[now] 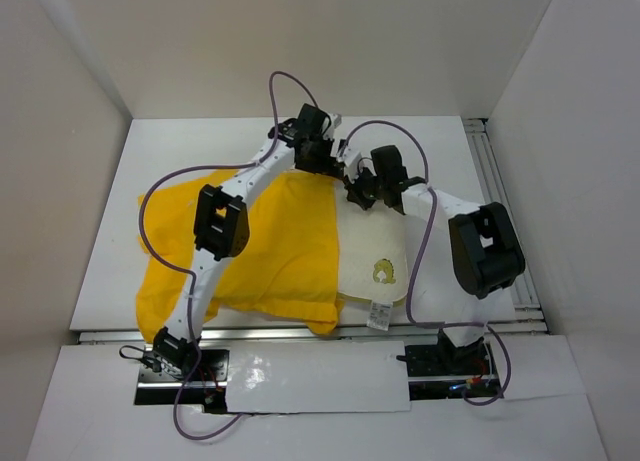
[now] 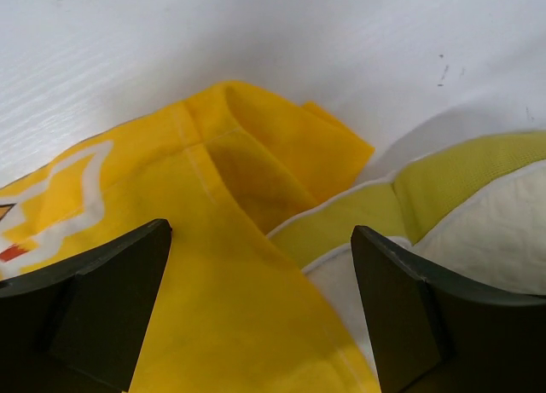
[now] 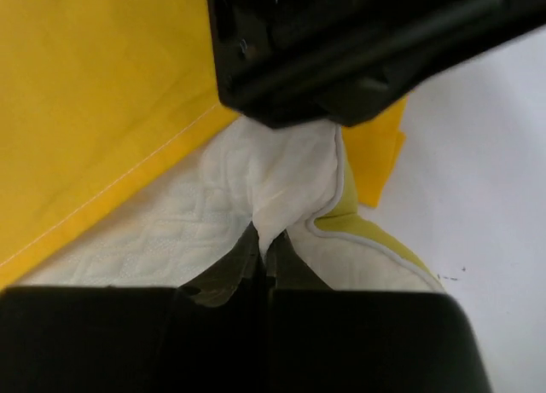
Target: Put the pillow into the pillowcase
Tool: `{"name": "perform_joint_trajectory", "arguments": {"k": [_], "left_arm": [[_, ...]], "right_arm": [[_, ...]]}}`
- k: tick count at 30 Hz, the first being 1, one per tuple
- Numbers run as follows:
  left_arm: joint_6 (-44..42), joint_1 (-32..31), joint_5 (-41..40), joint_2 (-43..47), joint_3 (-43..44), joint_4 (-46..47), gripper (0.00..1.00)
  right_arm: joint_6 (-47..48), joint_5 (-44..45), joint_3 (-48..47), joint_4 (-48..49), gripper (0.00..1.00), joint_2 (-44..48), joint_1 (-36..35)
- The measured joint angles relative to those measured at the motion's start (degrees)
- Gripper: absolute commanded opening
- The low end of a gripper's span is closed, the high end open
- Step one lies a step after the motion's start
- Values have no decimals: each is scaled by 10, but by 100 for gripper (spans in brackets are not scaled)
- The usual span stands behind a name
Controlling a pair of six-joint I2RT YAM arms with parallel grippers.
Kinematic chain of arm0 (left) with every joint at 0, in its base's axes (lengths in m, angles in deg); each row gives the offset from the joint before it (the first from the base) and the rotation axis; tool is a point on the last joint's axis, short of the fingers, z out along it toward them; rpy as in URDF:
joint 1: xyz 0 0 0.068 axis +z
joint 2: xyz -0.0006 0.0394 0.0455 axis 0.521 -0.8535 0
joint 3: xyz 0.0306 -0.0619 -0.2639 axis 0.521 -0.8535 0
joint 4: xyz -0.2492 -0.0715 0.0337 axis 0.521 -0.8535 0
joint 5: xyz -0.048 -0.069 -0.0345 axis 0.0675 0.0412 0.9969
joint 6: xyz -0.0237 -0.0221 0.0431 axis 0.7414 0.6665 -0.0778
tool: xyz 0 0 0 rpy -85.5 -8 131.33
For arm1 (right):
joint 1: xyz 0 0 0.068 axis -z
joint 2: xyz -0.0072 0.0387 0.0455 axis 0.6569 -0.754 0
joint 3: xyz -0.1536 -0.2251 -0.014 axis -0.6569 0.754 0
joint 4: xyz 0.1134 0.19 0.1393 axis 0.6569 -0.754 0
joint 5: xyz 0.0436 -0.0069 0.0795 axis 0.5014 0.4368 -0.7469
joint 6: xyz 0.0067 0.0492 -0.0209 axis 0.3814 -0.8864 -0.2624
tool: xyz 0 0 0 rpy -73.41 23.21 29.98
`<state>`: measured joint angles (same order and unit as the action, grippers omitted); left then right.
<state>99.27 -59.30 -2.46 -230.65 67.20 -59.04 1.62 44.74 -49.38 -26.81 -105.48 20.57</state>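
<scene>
I should reach the pillowcase with my left gripper and grab the hem at its far corner, so the pillowcase's opening stays free to take the pillow's corner.
The yellow pillowcase lies flat on the left half of the table. The cream pillow sticks out of its right side, with a yellow emblem and a white tag toward the near edge. At the pillow's far corner my right gripper is shut on a pinch of white pillow fabric. My left gripper stands open right over the pillowcase's far corner, straddling the yellow hem, with the pillow's lime-edged corner beside its right finger. In the top view both grippers meet at the far edge.
White enclosure walls stand on the left, right and far sides. An aluminium rail runs along the table's right edge and another along the near edge. Purple cables loop off both arms. The left gripper's black body hangs just above the right gripper.
</scene>
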Motion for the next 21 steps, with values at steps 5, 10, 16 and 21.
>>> {"name": "perform_joint_trajectory", "arguments": {"k": [5, 10, 16, 21], "left_arm": [[2, -9, 15, -3, 0, 14, 100], [5, -12, 16, -3, -1, 37, 100], [-4, -12, 13, 25, -39, 33, 81], [-23, -8, 68, 85, -128, 35, 0]], "right_arm": [[1, 37, 11, 23, 0, 25, -21], [29, 88, 44, 54, 0, 94, -68], [50, 150, 101, 77, 0, 216, -142], [52, 192, 109, 83, 0, 231, -166]]}}
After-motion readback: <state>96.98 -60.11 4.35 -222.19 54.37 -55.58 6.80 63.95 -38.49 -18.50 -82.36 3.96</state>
